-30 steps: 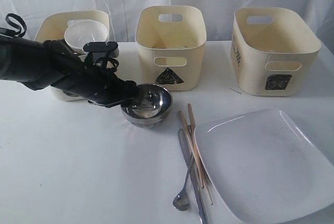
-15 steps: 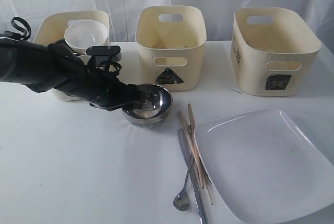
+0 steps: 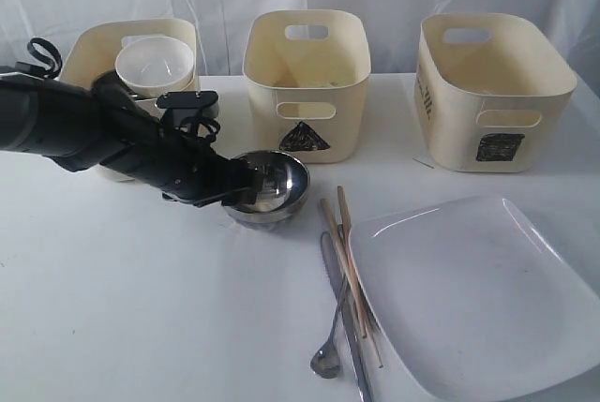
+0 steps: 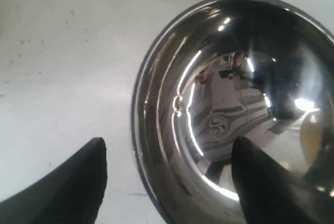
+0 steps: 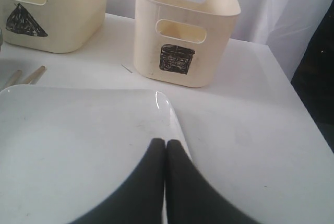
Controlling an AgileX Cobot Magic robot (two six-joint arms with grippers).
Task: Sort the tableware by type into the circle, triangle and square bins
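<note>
The steel bowl should go with the other bowls in the circle bin, so my left gripper will grab it by its rim [image 4: 140,117] next.
A steel bowl [image 3: 277,182] [image 4: 235,104] stands upright on the table in front of the triangle bin [image 3: 307,83]. My left gripper [image 3: 242,180] [image 4: 169,145] is open across the bowl's left rim, one finger inside and one outside, with gaps on both sides. A white bowl [image 3: 155,63] sits in the left bin [image 3: 94,51], whose label the arm hides. Wooden chopsticks [image 3: 349,252], a knife [image 3: 349,327] and a spoon [image 3: 328,355] lie beside the large white square plate [image 3: 478,290] [image 5: 78,145]. My right gripper [image 5: 166,141] is shut and empty over the plate's edge.
The square bin [image 3: 492,93] [image 5: 182,31] stands at the back right. The three bins line the back of the white table [image 3: 141,308]. The table's right edge [image 5: 308,114] shows in the right wrist view. The right arm is outside the exterior view.
My left arm has sunk lower and reached slightly right, bringing its open fingers down over the steel bowl's rim. The bowl and the other tableware have stayed put.
</note>
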